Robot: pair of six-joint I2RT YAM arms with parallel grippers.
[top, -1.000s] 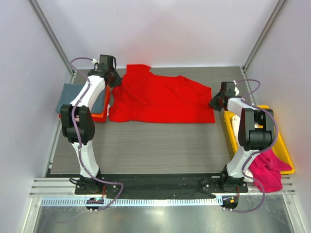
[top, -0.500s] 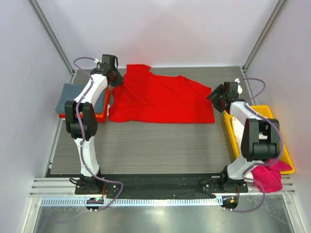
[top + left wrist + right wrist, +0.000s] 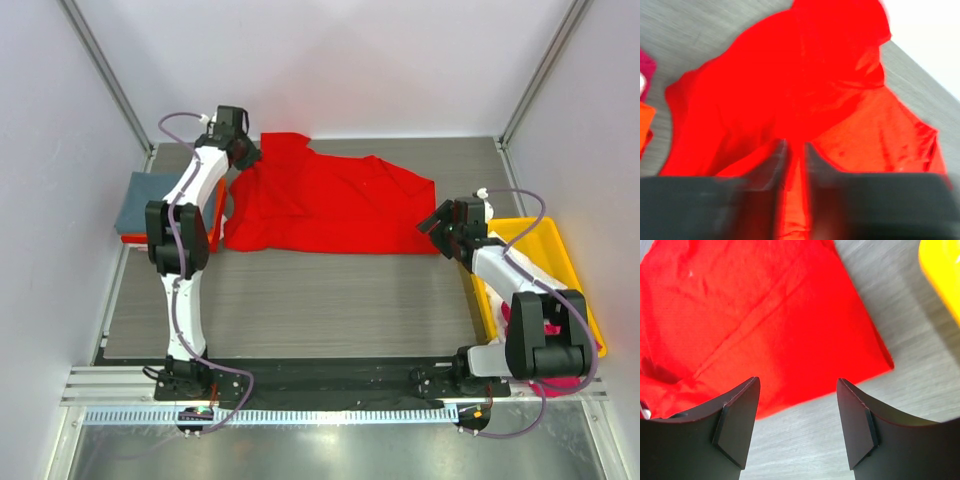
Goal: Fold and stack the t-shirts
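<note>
The bright red t-shirt needs to be straightened for folding, so I should next grab it with my right gripper by its near hem corner (image 3: 434, 250) beside the yellow tray (image 3: 548, 248).
The bright red t-shirt (image 3: 330, 205) lies spread flat across the back of the table, its far left sleeve bunched. My left gripper (image 3: 245, 150) hovers over that far left corner. In the left wrist view its blurred jaws (image 3: 795, 145) stand a narrow gap apart, with red cloth (image 3: 805, 75) showing below. My right gripper (image 3: 437, 222) is just off the shirt's near right corner. It is wide open (image 3: 797, 382) and empty above the hem (image 3: 755, 315). A slate grey-blue t-shirt (image 3: 148, 198) lies folded on an orange one (image 3: 214, 228) at the left. A magenta t-shirt (image 3: 565, 378) hangs at the near right.
A yellow plastic tray (image 3: 565, 262) sits along the right edge, close behind my right arm; its rim (image 3: 945, 275) shows in the right wrist view. Grey walls with metal posts enclose the table on three sides. Bare wood-grain tabletop (image 3: 320, 300) stretches in front of the red shirt.
My right gripper has opened wide and drawn back toward me, off the shirt's right corner. My left gripper's jaws have parted slightly, and it has shifted a little right. The red shirt lies unchanged.
</note>
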